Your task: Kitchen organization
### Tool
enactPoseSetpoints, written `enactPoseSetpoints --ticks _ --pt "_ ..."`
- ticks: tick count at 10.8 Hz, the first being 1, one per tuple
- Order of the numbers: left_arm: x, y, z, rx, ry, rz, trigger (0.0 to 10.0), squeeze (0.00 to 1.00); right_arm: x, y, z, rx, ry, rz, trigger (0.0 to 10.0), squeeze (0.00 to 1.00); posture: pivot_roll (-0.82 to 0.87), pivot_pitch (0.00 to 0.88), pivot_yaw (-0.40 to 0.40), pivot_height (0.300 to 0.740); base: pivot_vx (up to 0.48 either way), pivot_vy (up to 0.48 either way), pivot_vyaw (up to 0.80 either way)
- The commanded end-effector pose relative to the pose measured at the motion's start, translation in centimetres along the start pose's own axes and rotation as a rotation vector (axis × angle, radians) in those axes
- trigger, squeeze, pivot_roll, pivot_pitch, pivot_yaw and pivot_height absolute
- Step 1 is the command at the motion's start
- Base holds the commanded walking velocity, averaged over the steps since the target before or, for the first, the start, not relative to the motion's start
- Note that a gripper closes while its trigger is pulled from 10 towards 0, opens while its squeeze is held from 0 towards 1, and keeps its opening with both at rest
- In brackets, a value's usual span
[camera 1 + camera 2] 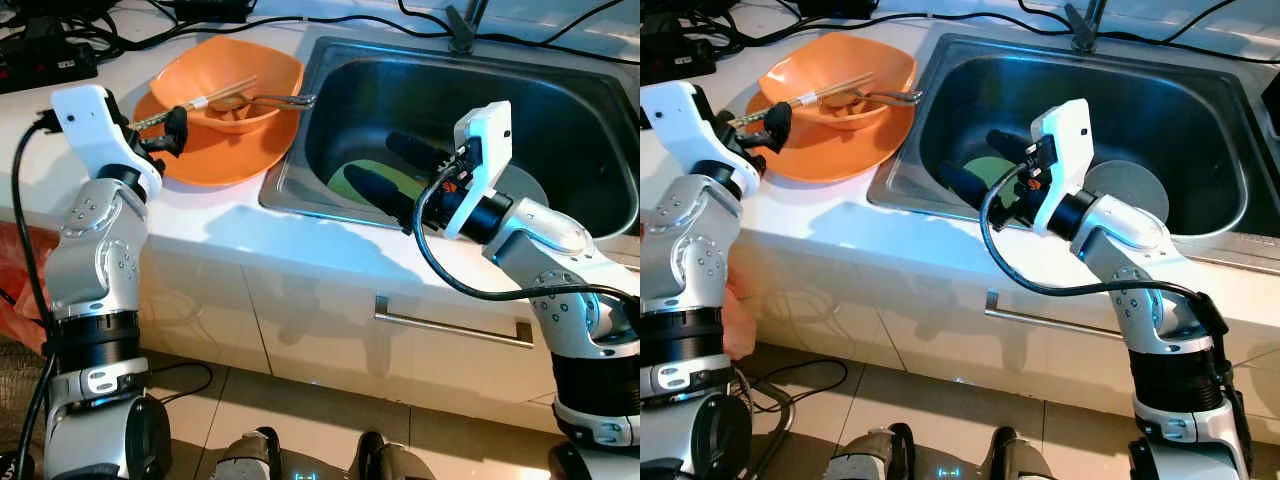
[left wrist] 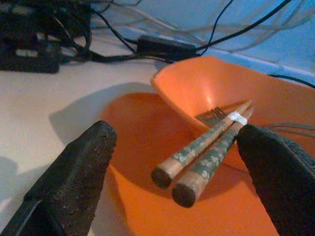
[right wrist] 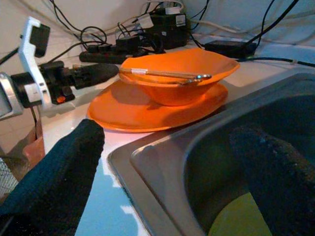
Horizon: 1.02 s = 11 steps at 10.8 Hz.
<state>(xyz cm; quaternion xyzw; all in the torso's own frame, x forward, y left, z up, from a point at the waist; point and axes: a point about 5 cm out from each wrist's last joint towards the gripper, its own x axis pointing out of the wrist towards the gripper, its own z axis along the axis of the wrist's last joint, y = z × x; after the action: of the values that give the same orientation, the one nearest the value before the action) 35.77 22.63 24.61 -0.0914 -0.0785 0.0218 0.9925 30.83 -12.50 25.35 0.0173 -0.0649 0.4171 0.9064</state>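
My left gripper grips the chopsticks next by the patterned ends jutting past the bowl's rim [image 2: 197, 160], since their tips lie down in the bowl beside the fork [image 2: 218, 113].
An orange bowl [image 1: 235, 70] sits on an orange plate [image 1: 215, 155] on the white counter, left of the steel sink [image 1: 300, 150]. A pair of patterned chopsticks [image 2: 206, 145] and a metal fork [image 1: 285, 100] rest across the bowl. My left gripper [image 1: 172, 128] is open at the plate's left edge, with the near chopstick ends between its fingers [image 2: 78, 167], untouched. My right gripper [image 1: 395, 170] is open and hovers over the sink's front left edge, well above a green plate [image 1: 385, 172]. A round silver dish [image 1: 1130, 190] lies beside it in the basin.
Black power strips and cables [image 1: 50, 60] crowd the counter's back left. The tap base [image 1: 462, 30] stands behind the sink. A drawer handle [image 1: 450, 325] runs below the counter edge. Tiled floor and a cable lie at my feet.
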Motion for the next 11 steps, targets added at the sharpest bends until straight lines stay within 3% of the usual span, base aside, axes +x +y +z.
enactPoseSetpoints --ticks 1,2,3,6,7,8,9,11 --pt "0.2 0.1 0.2 -0.016 0.002 0.004 10.0 0.00 -0.1 0.3 0.1 0.003 -0.007 0.005 10.0 0.00 0.08 0.190 0.035 0.740 0.000 0.000 0.00" --pt "0.4 0.0 0.3 -0.083 -0.023 -0.014 6.5 0.00 0.0 0.3 0.2 0.006 -0.016 -0.005 10.0 0.00 0.08 0.190 0.037 0.740 0.000 0.000 0.00" --pt "0.5 -0.3 0.3 -0.146 -0.038 -0.029 0.2 0.00 0.0 0.4 0.2 0.006 -0.019 -0.010 10.0 0.00 0.08 0.189 0.041 0.740 0.000 0.000 0.00" --pt "0.6 -1.4 0.7 -0.257 -0.067 -0.075 0.0 0.00 0.1 0.5 0.1 0.011 -0.026 -0.025 10.0 0.00 0.08 0.187 0.047 0.740 0.000 0.000 0.00" --pt "0.7 -1.2 0.6 -0.285 -0.064 -0.060 5.2 0.00 0.1 0.6 0.0 0.013 -0.029 -0.032 10.0 0.00 0.08 0.187 0.049 0.740 0.000 0.000 0.00" --pt "0.8 -0.8 0.7 -0.300 -0.083 -0.047 4.0 0.00 0.1 0.5 0.0 0.014 -0.030 -0.037 10.0 0.00 0.08 0.188 0.050 0.740 0.000 0.000 0.00" --pt "0.9 -0.5 1.0 -0.318 -0.096 -0.041 0.0 0.00 0.0 0.6 -0.2 0.022 -0.023 -0.026 10.0 0.00 0.08 0.187 0.050 0.740 0.000 0.000 0.00" --pt "0.8 -0.2 0.9 -0.322 -0.090 -0.022 0.0 0.00 -0.6 1.1 -0.6 0.030 0.005 0.024 10.0 0.00 0.08 0.189 0.050 0.740 0.000 0.000 0.00"
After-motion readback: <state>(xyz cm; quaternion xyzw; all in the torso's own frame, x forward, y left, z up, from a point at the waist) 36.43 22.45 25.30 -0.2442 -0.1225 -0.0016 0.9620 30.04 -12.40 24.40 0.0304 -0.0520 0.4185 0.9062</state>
